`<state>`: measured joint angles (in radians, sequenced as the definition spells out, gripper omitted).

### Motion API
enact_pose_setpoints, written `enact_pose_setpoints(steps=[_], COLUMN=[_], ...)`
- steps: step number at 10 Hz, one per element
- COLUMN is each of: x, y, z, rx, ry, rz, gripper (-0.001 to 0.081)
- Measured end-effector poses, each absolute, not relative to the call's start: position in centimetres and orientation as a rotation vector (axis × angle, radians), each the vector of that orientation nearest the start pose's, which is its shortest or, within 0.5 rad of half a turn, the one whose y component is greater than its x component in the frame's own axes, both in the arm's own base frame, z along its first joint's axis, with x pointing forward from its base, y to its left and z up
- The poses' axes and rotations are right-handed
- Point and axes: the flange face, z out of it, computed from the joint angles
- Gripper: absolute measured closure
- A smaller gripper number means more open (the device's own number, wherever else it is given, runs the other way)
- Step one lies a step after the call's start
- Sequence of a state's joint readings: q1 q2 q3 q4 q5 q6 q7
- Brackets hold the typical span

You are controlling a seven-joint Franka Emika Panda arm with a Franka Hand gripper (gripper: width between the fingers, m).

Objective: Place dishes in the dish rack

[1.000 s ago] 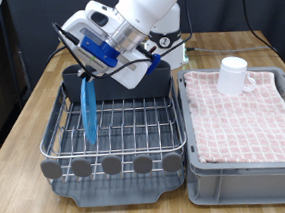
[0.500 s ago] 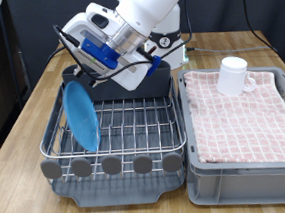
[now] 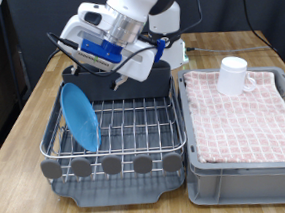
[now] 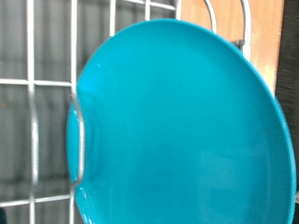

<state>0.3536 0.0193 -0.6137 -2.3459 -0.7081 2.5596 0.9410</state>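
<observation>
The gripper will next grip the mug by its handle (image 3: 250,82), which is slim with two facing sides, because the mug's body is round and wide. The mug can then go into the dish rack.
The light-blue plate (image 3: 79,116) stands on edge in the left side of the dish rack (image 3: 134,124), leaning against its wires. My gripper (image 3: 75,62) hangs just above the plate's top edge, apart from it, open and empty. In the wrist view the plate (image 4: 177,121) fills most of the picture, with the rack's wires (image 4: 33,112) beside it; no fingers show there. The white mug (image 3: 234,75) stands upside down on the pink checked cloth in the exterior view's right. The wooden spoon is out of view.
The grey crate (image 3: 248,167) with the pink checked cloth (image 3: 245,113) sits right of the rack. The rack's tall grey back compartment (image 3: 149,84) is under my arm. The wooden table (image 3: 24,127) extends to the exterior view's left.
The plate went from edge-on under the gripper to leaning free in the rack. The gripper has since shifted sideways away from it.
</observation>
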Motion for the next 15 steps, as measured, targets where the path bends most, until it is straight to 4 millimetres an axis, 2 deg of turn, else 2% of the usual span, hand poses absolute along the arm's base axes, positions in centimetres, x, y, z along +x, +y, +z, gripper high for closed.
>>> enact_pose_setpoints(steps=[2, 4, 6, 7, 8, 10, 13, 15], x=[50.2, 49.1, 48.2, 48.0, 47.6, 47.6, 48.0, 47.7], y=[-14.0, -15.3, -15.1, -14.5, -14.1, -14.1, -11.9, -8.7], z=[36.3, 38.5, 41.1, 42.5, 43.2, 42.8, 43.0, 44.0], rx=[-3.172, -3.171, -3.196, -3.218, -3.241, -3.224, -3.171, -3.156], ry=[1.039, 1.032, 0.983, 0.921, 0.868, 0.899, 0.867, 0.800], rz=[-0.595, -0.559, -0.521, -0.572, -0.610, -0.579, -0.453, -0.300], gripper=[0.0013, 0.0006, 0.0004, 0.0004, 0.0004, 0.0004, 0.0004, 0.0004])
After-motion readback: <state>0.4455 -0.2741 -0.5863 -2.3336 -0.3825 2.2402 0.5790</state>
